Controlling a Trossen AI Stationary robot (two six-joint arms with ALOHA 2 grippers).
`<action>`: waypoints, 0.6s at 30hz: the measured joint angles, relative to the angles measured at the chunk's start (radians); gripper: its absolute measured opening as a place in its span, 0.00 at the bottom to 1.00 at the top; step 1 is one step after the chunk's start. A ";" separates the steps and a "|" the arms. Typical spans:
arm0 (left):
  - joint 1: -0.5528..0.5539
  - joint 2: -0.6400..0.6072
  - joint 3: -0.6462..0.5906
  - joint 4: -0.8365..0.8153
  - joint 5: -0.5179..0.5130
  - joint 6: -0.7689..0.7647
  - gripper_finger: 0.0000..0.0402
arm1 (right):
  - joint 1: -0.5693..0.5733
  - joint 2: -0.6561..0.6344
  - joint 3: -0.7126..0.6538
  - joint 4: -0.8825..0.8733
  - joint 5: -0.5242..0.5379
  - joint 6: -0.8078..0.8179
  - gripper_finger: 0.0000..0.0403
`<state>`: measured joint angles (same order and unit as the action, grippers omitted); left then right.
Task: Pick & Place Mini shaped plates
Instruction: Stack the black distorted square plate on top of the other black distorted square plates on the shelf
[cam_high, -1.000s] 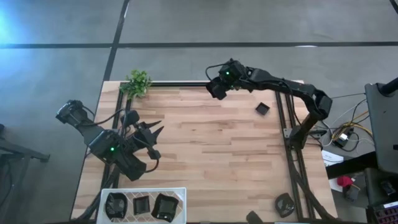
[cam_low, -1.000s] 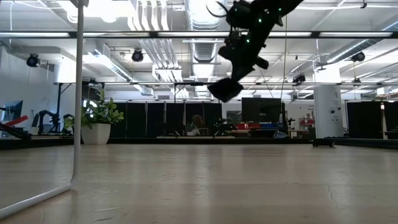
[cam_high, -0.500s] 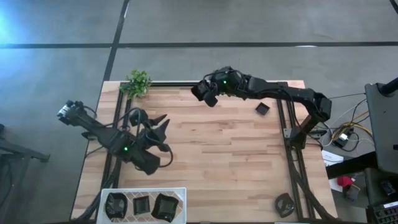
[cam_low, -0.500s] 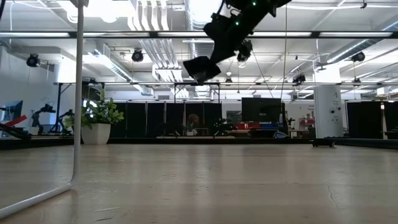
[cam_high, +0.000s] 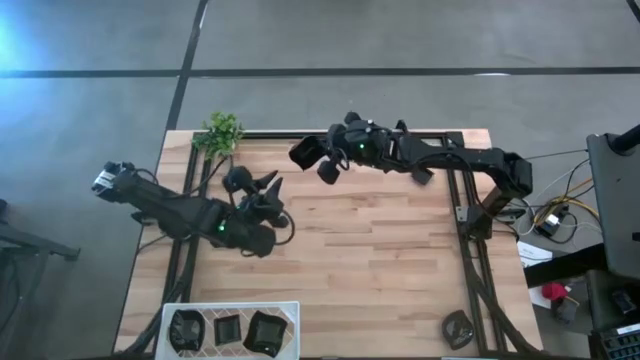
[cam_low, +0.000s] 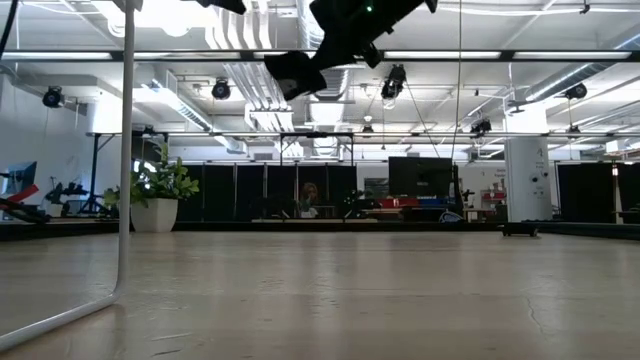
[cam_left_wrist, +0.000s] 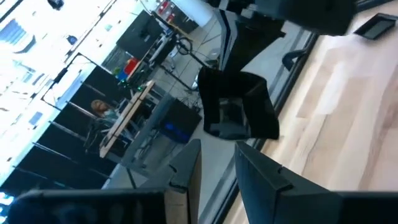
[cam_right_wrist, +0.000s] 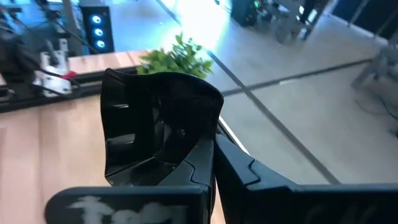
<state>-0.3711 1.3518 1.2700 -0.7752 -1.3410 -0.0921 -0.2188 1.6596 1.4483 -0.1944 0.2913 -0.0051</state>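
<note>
The squarish black plate should go into the white tray, so the left gripper will grab the plate by its free rim (cam_high: 297, 152) next.
My right gripper (cam_right_wrist: 211, 148) is shut on a glossy black mini shaped plate (cam_right_wrist: 155, 124) with a squarish outline. It holds the plate high over the table's far middle (cam_high: 305, 152), near the top of the low view (cam_low: 290, 72). My left gripper (cam_high: 266, 186) stands open in the air over the table's left half. Its fingers (cam_left_wrist: 186, 171) point toward that plate (cam_left_wrist: 239, 109) without touching it. Another small black plate (cam_high: 422, 176) lies flat on the table at the far right, partly under the right arm. My right gripper pinches the plate's rim at one side (cam_right_wrist: 198, 158) between its two fingers. The fingers come from the table's right, slanting a little downward. The plate is lifted clear of the table and stands tilted on edge, its hollow turned back toward the wrist.
A white tray (cam_high: 290, 308) with three black plates sits at the near left edge. A small green plant (cam_high: 222, 132) stands at the far left corner. A dark dish (cam_high: 457, 328) lies on the table's near right. Bare wood lies between the arms.
My right gripper has carried the plate toward the table's left, rising slightly and tipping more level. My left gripper has swung toward the table's middle and far edge, sinking a little and rolling, and it has stayed open.
</note>
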 joint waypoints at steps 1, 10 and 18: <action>0.011 0.000 0.000 0.024 0.012 0.018 0.23 | 0.008 0.000 0.000 0.008 0.000 -0.005 0.02; 0.122 0.000 -0.020 0.205 0.129 0.138 0.23 | 0.066 0.000 0.000 0.067 -0.002 -0.077 0.02; 0.168 0.000 -0.029 0.234 0.130 0.150 0.23 | 0.077 0.000 0.000 0.066 -0.003 -0.086 0.02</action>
<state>-0.2035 1.3518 1.2411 -0.5411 -1.2114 0.0582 -0.1413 1.6600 1.4483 -0.1280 0.2886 -0.0910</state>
